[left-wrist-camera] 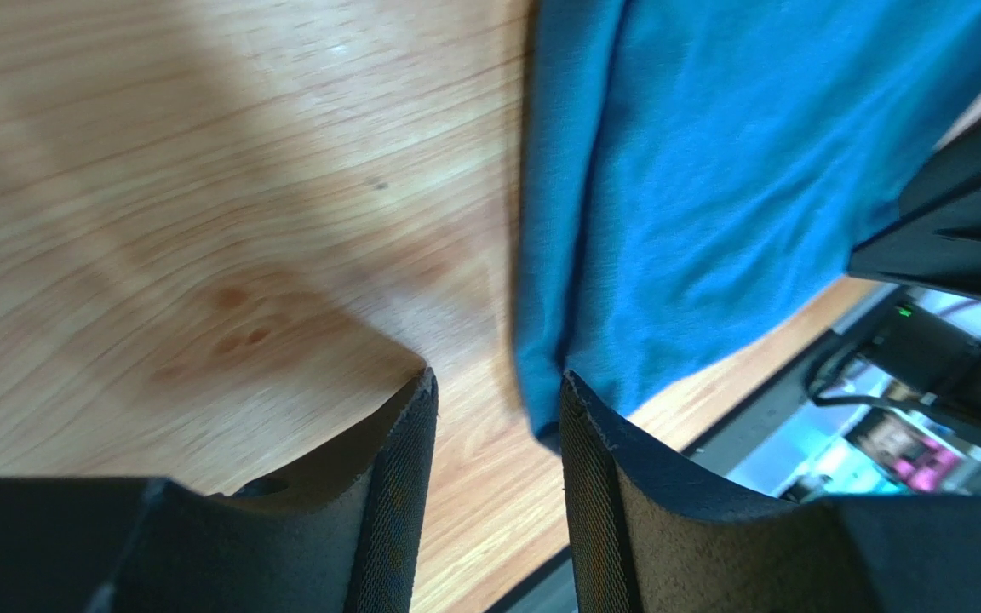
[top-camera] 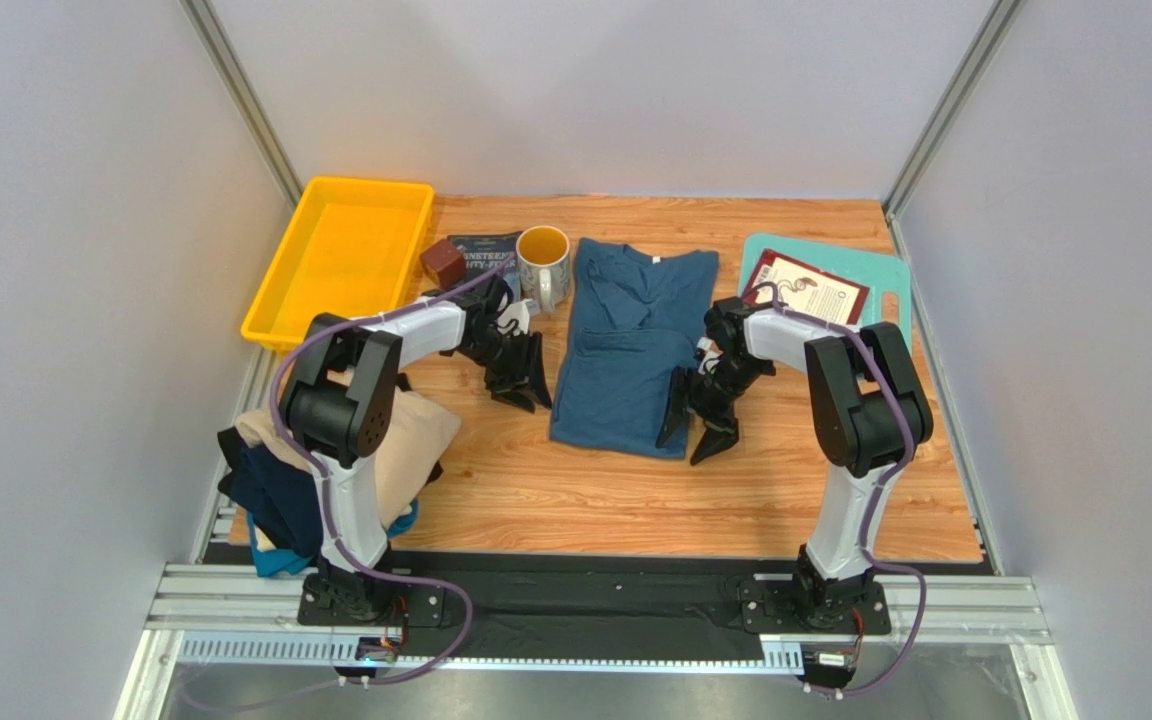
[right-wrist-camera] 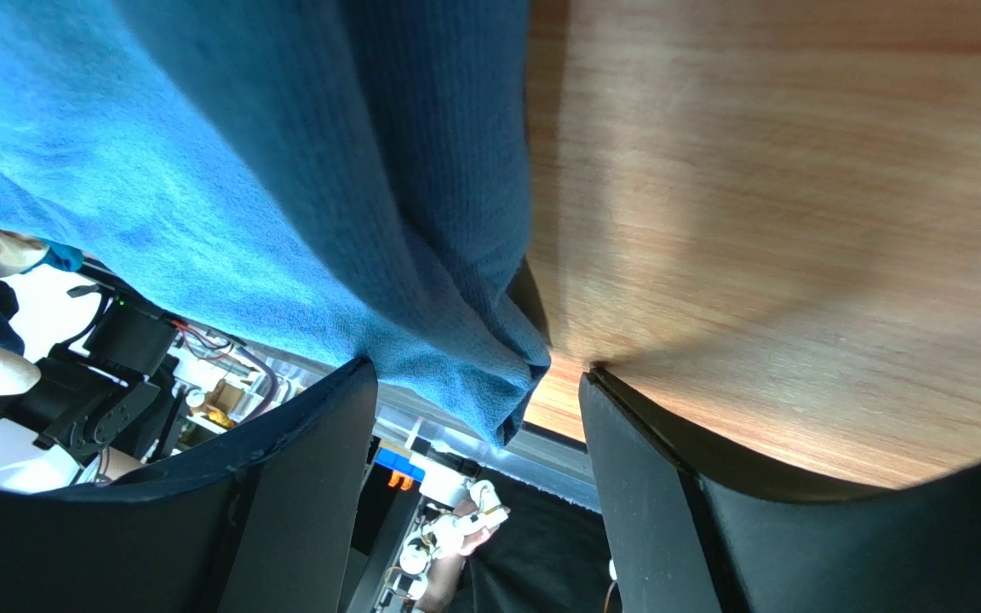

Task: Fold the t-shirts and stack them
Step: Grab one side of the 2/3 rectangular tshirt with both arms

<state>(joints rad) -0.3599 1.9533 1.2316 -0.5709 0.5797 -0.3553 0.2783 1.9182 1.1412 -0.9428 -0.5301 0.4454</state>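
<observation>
To fold the teal-blue t-shirt toward the collar, my right gripper should next grab the t-shirt's near corner. That leaves the other near corner for my left gripper.
The large teal-blue t-shirt (top-camera: pixel 624 348) lies folded lengthwise in the middle of the wooden table. It also shows in the left wrist view (left-wrist-camera: pixel 713 166) and the right wrist view (right-wrist-camera: pixel 240 166). My left gripper (top-camera: pixel 522 387) is open and empty, low over bare wood just left of the shirt's near left corner (left-wrist-camera: pixel 541 409). My right gripper (top-camera: pixel 696 428) is open at the shirt's near right edge, and the shirt's corner (right-wrist-camera: pixel 489 370) sits between its jaws, ungripped. The beige shirt (top-camera: pixel 409 435), the dark navy shirt (top-camera: pixel 259 488) and the light blue shirt (top-camera: pixel 279 563) lie heaped at the near left.
A yellow tray (top-camera: pixel 334 255) stands at the back left. A brown block (top-camera: pixel 443 264), a dark book (top-camera: pixel 480 249) and a yellow-lined mug (top-camera: pixel 543 264) stand beside it, close to the shirt's collar. A teal cutting board (top-camera: pixel 886 282) with a card (top-camera: pixel 808 285) lies back right.
</observation>
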